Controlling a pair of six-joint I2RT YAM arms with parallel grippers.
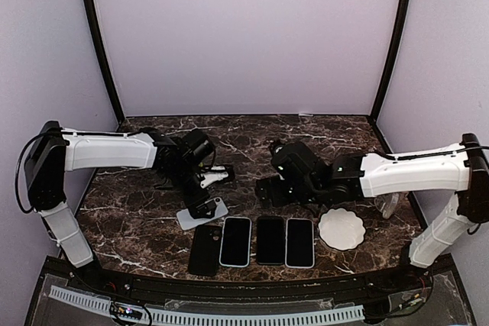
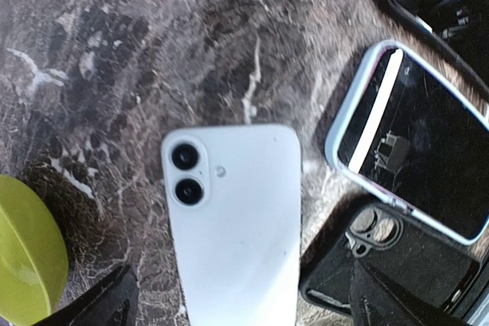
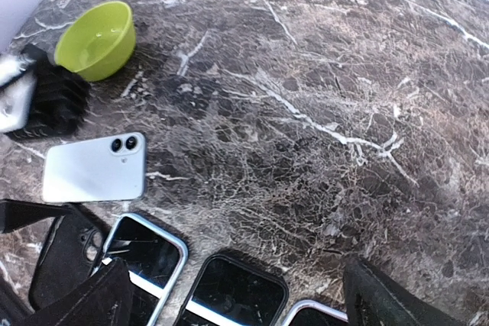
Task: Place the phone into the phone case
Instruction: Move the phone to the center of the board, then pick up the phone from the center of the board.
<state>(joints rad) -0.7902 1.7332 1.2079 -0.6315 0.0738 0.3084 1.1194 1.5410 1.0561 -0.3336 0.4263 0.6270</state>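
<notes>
My left gripper must lower to the white phone before closing on it; one finger is above the black case [image 2: 405, 265] in the left wrist view.
A white phone [image 2: 237, 219] lies face down on the marble table, its two camera lenses pointing up toward my left wrist. My left gripper [image 2: 244, 307] hovers over it, open, with a finger on each side and not touching it. An empty black phone case [image 2: 405, 265] lies just in front of the phone, seen from above at the front [image 1: 205, 250]. In the top view the phone [image 1: 202, 214] sits under my left gripper [image 1: 205, 196]. My right gripper [image 1: 271, 188] is open over bare table, behind the row of phones, holding nothing [image 3: 237, 303].
Three phones in cases lie side by side at the front: light blue [image 1: 235, 240], black [image 1: 270, 240] and pale [image 1: 299, 242]. A white scalloped dish [image 1: 341, 228] sits to their right. A green bowl [image 3: 98, 38] stands near my left arm.
</notes>
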